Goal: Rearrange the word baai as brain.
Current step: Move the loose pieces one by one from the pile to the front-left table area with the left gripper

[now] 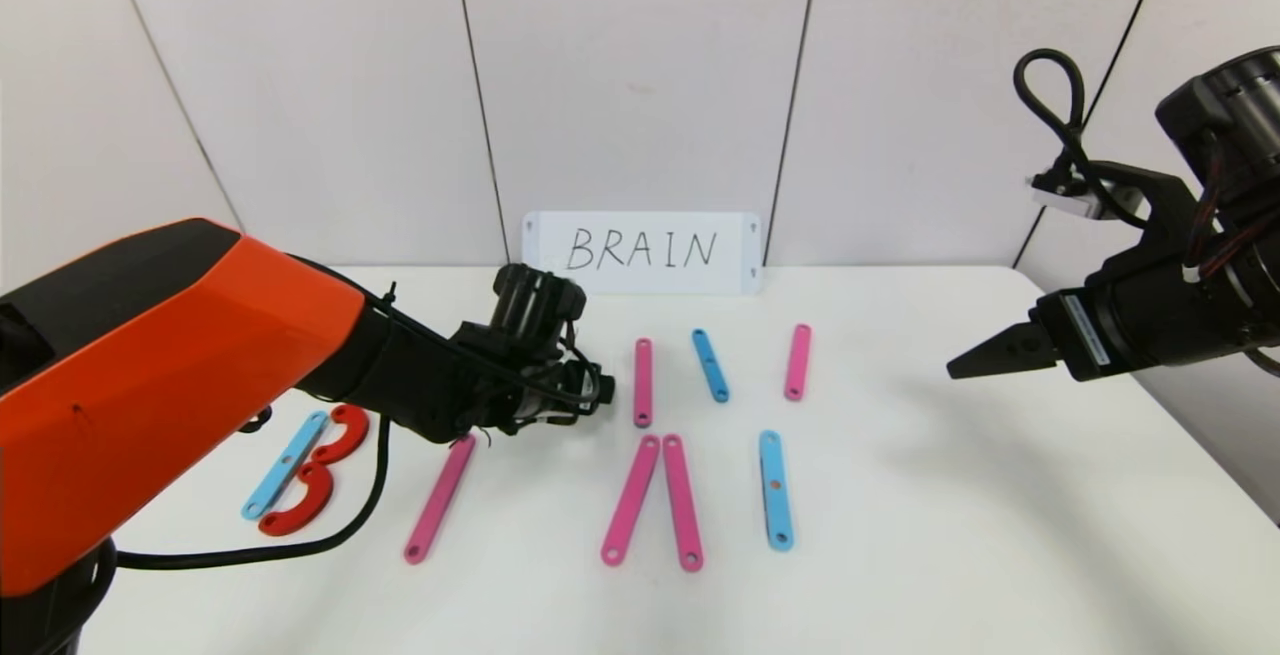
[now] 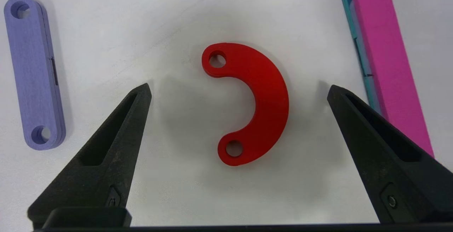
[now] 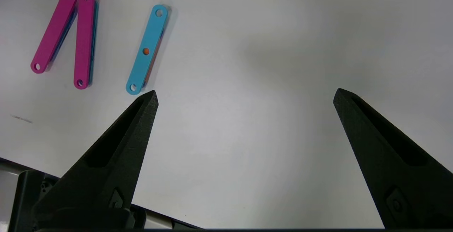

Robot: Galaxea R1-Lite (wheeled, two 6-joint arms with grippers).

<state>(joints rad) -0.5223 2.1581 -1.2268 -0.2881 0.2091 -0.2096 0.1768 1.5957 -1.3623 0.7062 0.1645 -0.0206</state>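
Note:
I will next use my left gripper to grab the red C-shaped piece by the middle of its arc (image 2: 272,102), where both edges face each other, because its ends are rounded.
Part of the word BRAIN lies as flat bars on the white table (image 1: 950,535). At the left, a blue bar (image 1: 285,465) and two red C pieces (image 1: 340,435) form a B. Beside it lie a slanted pink bar (image 1: 440,498), two pink bars (image 1: 630,500) leaning together, and a blue bar (image 1: 775,490). My left gripper (image 2: 239,89) hangs open just over the table, straddling a third red C piece (image 2: 262,101) without touching it. A purple bar (image 2: 33,72) lies to one side of it, a pink bar (image 2: 389,65) to the other. My right gripper (image 3: 246,94) is open and empty, raised at the table's right.
A white card (image 1: 642,252) with BRAIN handwritten on it leans against the back wall. In front of it lie three short bars: pink (image 1: 643,382), blue (image 1: 710,365) and pink (image 1: 797,362). The left arm's black cable (image 1: 370,495) trails over the table near the B.

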